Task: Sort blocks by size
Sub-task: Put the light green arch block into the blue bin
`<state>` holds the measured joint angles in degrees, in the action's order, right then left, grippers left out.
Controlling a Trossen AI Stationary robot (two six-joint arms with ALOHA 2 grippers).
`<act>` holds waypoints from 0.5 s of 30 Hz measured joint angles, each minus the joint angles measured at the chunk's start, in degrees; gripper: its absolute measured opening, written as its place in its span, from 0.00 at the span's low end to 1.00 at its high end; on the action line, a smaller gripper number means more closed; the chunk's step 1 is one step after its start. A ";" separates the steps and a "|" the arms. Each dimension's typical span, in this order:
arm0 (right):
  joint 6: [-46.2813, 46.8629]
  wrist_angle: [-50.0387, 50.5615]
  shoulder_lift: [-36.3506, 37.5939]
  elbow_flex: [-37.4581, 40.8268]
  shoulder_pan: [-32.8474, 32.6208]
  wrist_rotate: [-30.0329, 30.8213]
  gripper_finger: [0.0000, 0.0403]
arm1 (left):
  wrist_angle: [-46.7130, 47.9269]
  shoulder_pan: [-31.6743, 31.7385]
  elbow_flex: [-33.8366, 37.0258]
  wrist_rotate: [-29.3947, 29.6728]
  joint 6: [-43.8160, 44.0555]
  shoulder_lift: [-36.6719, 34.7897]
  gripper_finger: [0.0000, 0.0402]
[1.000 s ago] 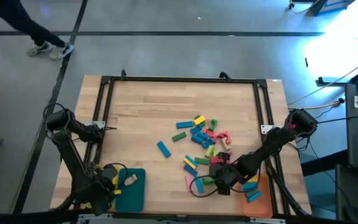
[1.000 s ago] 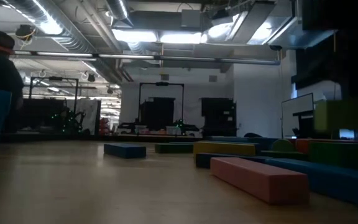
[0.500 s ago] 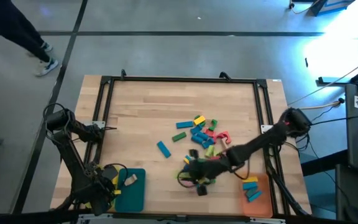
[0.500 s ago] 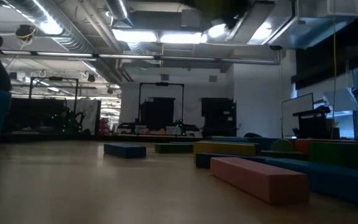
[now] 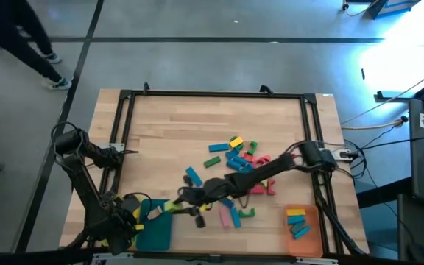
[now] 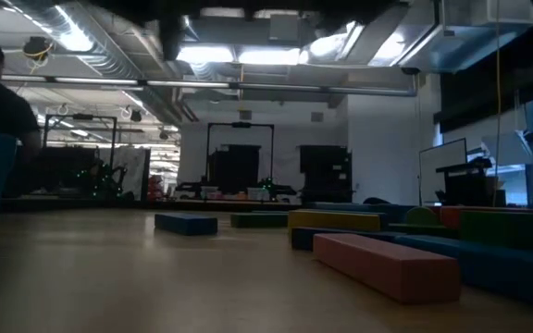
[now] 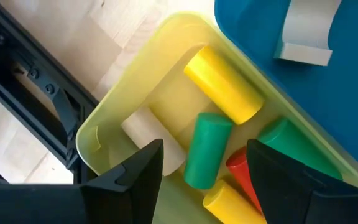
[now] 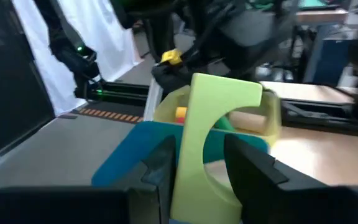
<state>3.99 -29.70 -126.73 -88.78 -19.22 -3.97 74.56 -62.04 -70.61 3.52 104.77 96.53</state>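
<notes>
My right gripper keeps holding the yellow-green arch block (image 8: 197,137) for now, since in the right wrist view the block is short of the teal tray's rim (image 8: 146,124). It should move about 6 cm across, over the tray, and lower about 6 cm first, then let go.
My right gripper (image 5: 177,205) reaches across the near half of the table and is shut on a yellow-green arch block (image 8: 207,137), beside the teal tray (image 5: 155,230). The arch block (image 5: 166,207) shows just beyond the fingertips in the high view. My left gripper (image 7: 204,167) hangs open at the near left over the yellow tray (image 7: 114,118), which holds yellow and green cylinders. Loose blocks (image 5: 238,158) lie in a pile right of the table's middle. In the low view, a pink bar (image 6: 385,266) and a blue block (image 6: 185,223) lie flat on the table. My right gripper pinches the arch block's near end (image 8: 194,186) between its two fingers, one on the straight back and one on the side with the round cut-out. The fingers lie about level and come from the table's right. The block sticks out past the fingertips, lifted clear.
An orange tray (image 5: 309,230) with a few blocks sits at the near right. A black frame (image 5: 212,94) runs around the tabletop. Bare wood lies in the far half. A person (image 5: 13,37) walks on the floor beyond the far left corner.
My right gripper has swung from beside the orange tray toward the table's left, along the near side, up to the teal tray. It has tipped from pointing down to about level and carries the arch block clear of the table.
</notes>
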 joint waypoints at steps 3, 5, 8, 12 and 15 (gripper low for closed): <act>-0.26 -0.27 -5.63 -6.73 0.24 -1.27 0.31 | -0.07 -0.18 0.00 -0.10 0.02 -0.38 0.52; -0.26 -0.10 -8.97 -10.52 0.40 -1.31 0.31 | 0.06 -0.24 0.00 -0.13 0.67 -1.36 0.52; -0.26 0.30 -13.07 -14.43 0.52 -1.34 0.31 | -0.04 -0.24 -0.02 -0.22 1.53 -3.04 0.52; -0.31 0.37 -17.26 -18.13 0.91 -0.50 0.32 | -0.07 -0.24 -0.13 -0.21 1.75 -5.35 0.52; -0.31 0.27 -18.87 -18.83 1.02 1.53 0.34 | -0.05 -0.24 -0.13 0.37 1.77 -6.67 0.52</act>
<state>3.68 -29.43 -145.60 -107.61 -18.20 -2.44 74.52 -62.28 -70.74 3.89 106.54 89.86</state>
